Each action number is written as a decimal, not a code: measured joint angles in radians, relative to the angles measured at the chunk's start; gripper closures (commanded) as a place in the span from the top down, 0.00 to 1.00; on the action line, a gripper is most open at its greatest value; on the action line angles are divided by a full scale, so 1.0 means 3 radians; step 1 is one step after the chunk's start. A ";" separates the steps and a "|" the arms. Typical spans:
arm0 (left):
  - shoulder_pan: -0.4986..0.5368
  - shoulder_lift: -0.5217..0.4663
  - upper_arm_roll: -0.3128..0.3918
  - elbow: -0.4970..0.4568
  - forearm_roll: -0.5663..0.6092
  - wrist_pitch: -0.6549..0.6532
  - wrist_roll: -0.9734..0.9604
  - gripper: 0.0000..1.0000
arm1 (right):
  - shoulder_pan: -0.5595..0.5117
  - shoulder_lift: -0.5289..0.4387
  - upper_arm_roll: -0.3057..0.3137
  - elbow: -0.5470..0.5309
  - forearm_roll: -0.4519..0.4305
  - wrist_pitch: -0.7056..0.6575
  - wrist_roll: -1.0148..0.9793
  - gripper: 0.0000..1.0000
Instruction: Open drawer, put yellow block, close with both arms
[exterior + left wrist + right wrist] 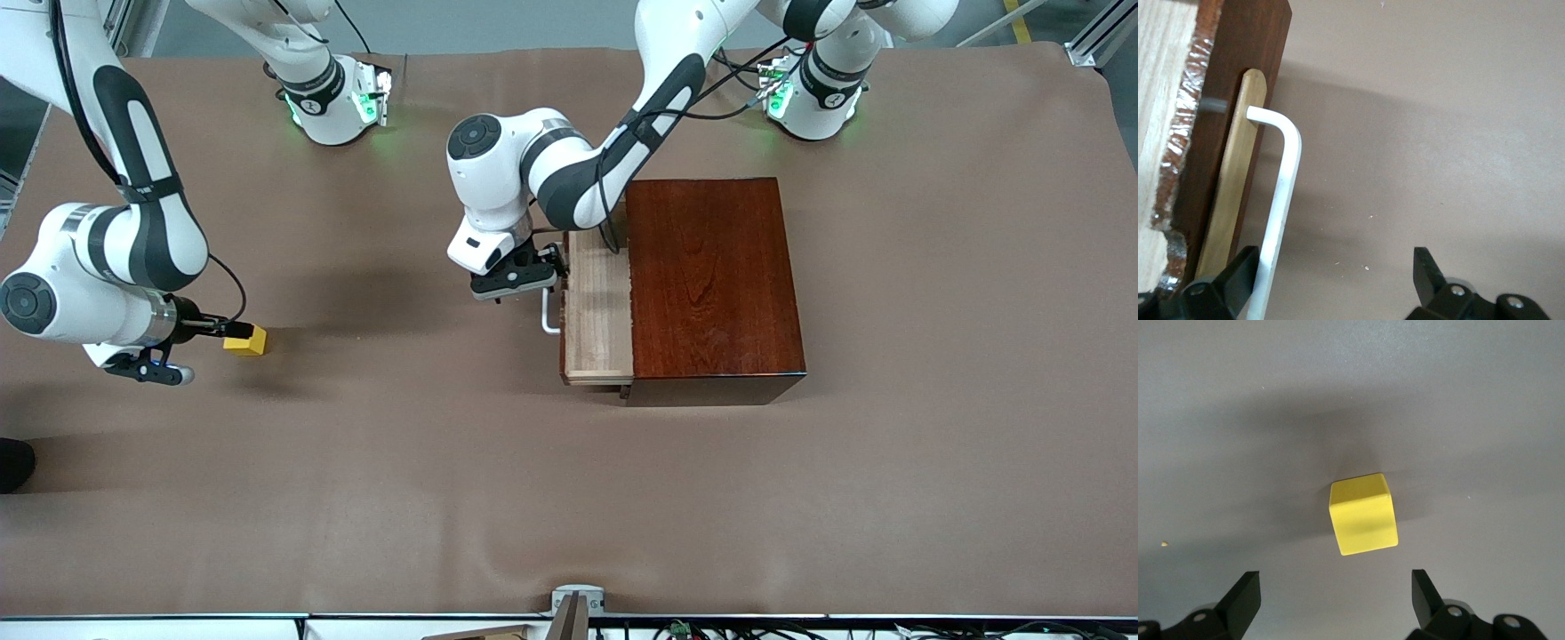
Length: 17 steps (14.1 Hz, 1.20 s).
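I will next grab the yellow block by its sides with my right gripper, to put it into the open drawer.
The mahogany box stands mid-table. Its drawer is pulled partly out toward the right arm's end, so the pale wood tray shows. The white handle also shows in the left wrist view, in front of the dark drawer front. My left gripper is open at the handle; the bar runs just inside one finger. The yellow block lies on the table near the right arm's end. My right gripper is open and empty beside the block, fingers apart from it.
Brown cloth covers the table. The green-lit arm bases stand along the edge farthest from the front camera. A dark object sits at the table's edge at the right arm's end.
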 measured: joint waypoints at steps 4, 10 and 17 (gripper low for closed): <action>-0.0019 0.0036 -0.0005 0.0067 -0.0045 0.0109 -0.0046 1.00 | -0.0077 0.0093 -0.0022 -0.0203 -0.0001 0.0420 -0.0206 1.00; -0.0015 0.0041 0.0010 0.0216 -0.0073 0.0140 -0.0060 1.00 | -0.0106 0.0196 -0.0023 -0.0378 -0.0001 0.0779 -0.0250 0.76; 0.0151 -0.0275 0.0076 0.0341 -0.0073 -0.0389 0.0013 1.00 | -0.0104 0.0224 -0.0009 -0.0398 -0.0001 0.0830 -0.0271 0.00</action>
